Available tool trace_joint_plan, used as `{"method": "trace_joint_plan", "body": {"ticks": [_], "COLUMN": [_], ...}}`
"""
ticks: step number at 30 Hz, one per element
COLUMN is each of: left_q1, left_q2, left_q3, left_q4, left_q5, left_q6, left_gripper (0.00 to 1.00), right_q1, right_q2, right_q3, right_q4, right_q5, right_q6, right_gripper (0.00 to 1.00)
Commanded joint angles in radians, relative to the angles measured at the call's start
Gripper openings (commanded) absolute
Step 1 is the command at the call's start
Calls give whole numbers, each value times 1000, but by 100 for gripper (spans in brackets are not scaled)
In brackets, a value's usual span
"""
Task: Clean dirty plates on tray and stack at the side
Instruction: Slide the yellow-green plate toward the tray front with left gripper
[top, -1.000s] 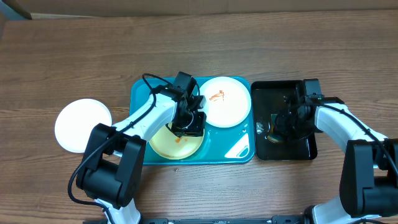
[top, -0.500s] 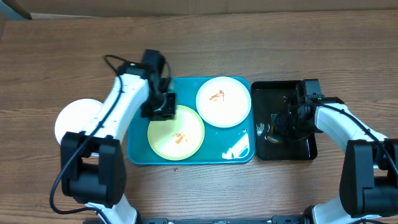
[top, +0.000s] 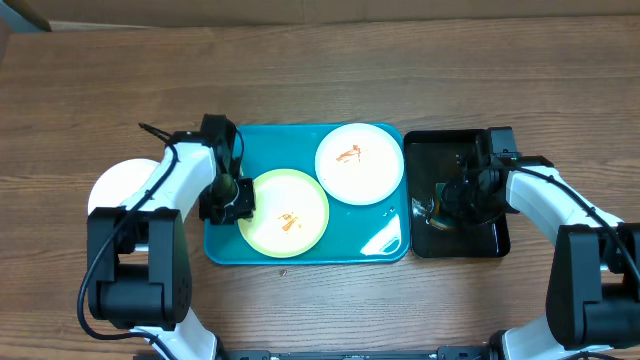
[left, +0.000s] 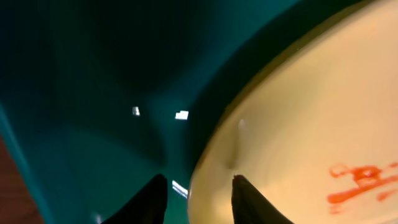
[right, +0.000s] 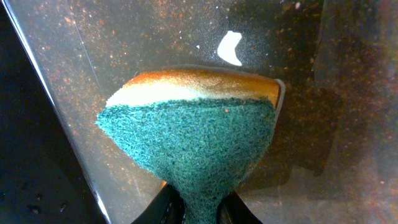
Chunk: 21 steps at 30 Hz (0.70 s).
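The yellow-green plate's rim (top: 246, 213) is between the open fingers of my left gripper, so my left gripper should close now. Closing now would catch the plate.
A pale yellow-green plate (top: 283, 212) with an orange smear lies at the front left of the turquoise tray (top: 370, 235). Behind it sits a white plate (top: 358, 163), also smeared. Another white plate (top: 120, 200) rests on the table left of the tray, partly under my left arm. My left gripper (top: 232, 205) is low at the yellow-green plate's left rim. In the left wrist view the gripper (left: 199, 186) is open, one finger over the tray (left: 93, 93) and one over the plate (left: 298, 124). My right gripper (right: 199, 208) is shut on a green-and-yellow sponge (right: 193, 137).
A narrow black tray (top: 470, 150) stands right of the turquoise one; my right gripper (top: 445, 205) and the sponge are down on its wet floor. Bare wooden table surrounds both trays.
My left arm swung from over the yellow-green plate to the tray's back left, then came down at the plate's left rim, its jaws opening. The right arm has stayed put.
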Motion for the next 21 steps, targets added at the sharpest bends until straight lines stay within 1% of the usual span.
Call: {"method": "trace_joint_plan", "body": {"ticks": [1, 3, 4, 7, 10, 12, 18, 21], "left_q1": [-1, -1, -1, -1, -1, -1, -1, -1], "left_q2": [-16, -16, -16, -16, -16, -16, -16, -16], "left_q3": [-42, -47, -47, -47, -47, -47, -47, -47], "left_q4": [41, 52, 54, 55, 54, 52, 51, 51], "left_q5": [-6, -6, -6, 4, 26, 29, 47, 47], "left_q6": [-11, -11, -12, -14, -14, -14, -34, -37], "left_gripper": [29, 12, 9, 6, 4, 4, 4, 4], "right_q1": [-1, -1, -1, -1, -1, -1, -1, 0], "right_q2": [22, 22, 22, 22, 22, 22, -5, -38], "right_q3": [-38, -38, -38, -38, -28, 0, 172, 233], "right_q4": [-24, -24, -24, -23, -35, -73, -275, -324], "right_q5": [29, 29, 29, 29, 28, 28, 29, 28], "right_q6": [0, 0, 0, 0, 0, 0, -8, -8], "right_gripper": [17, 17, 17, 16, 4, 4, 4, 4]}}
